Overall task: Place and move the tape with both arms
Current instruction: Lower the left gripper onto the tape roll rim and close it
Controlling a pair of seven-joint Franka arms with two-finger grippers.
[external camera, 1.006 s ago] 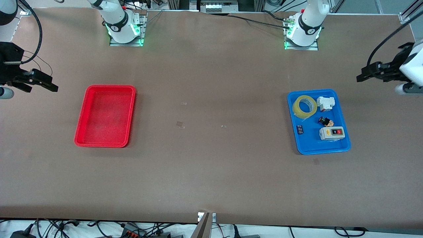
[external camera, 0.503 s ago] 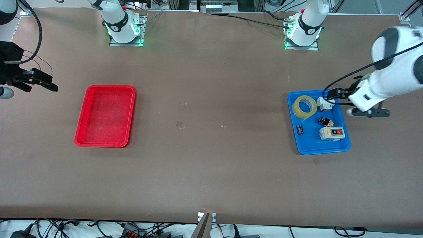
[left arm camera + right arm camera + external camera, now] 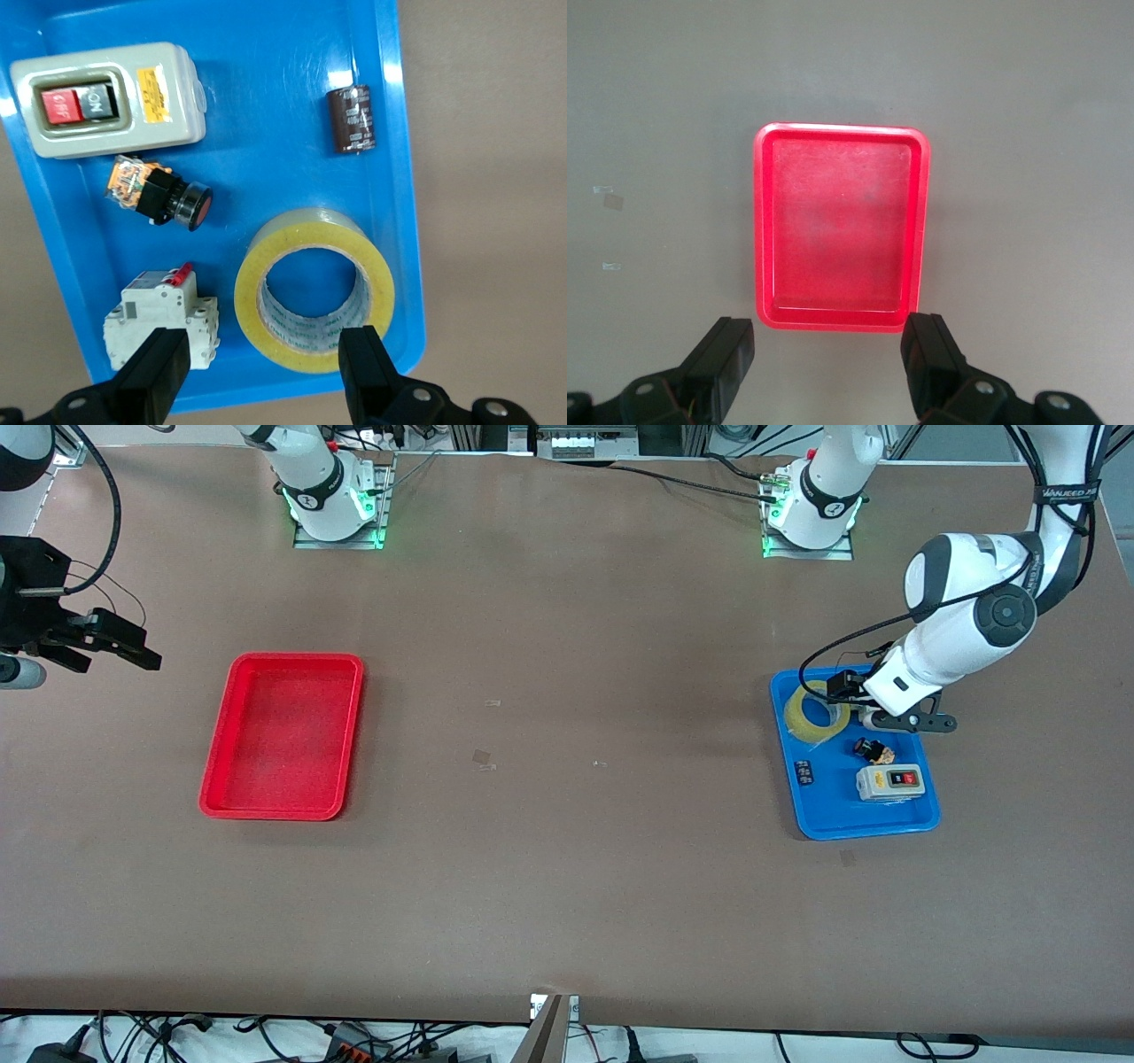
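The robot should grab the tape by its yellow ring side with the left gripper next. The tape then needs to move out of the blue tray.
The tape, a yellowish ring, lies flat in the blue tray at the tray's end farther from the front camera. My left gripper hangs open and empty over that end of the tray. In the left wrist view, the left gripper has one finger over the tape's rim and the other over a white breaker. My right gripper waits open and empty above the table at the right arm's end, with the red tray under its view.
The blue tray also holds a grey switch box, a black and orange push button and a small black part. The empty red tray lies toward the right arm's end. Bits of tape residue lie mid-table.
My left arm has swung in from the table's end and now holds its gripper over the tape and breaker in the blue tray. My right arm has barely moved.
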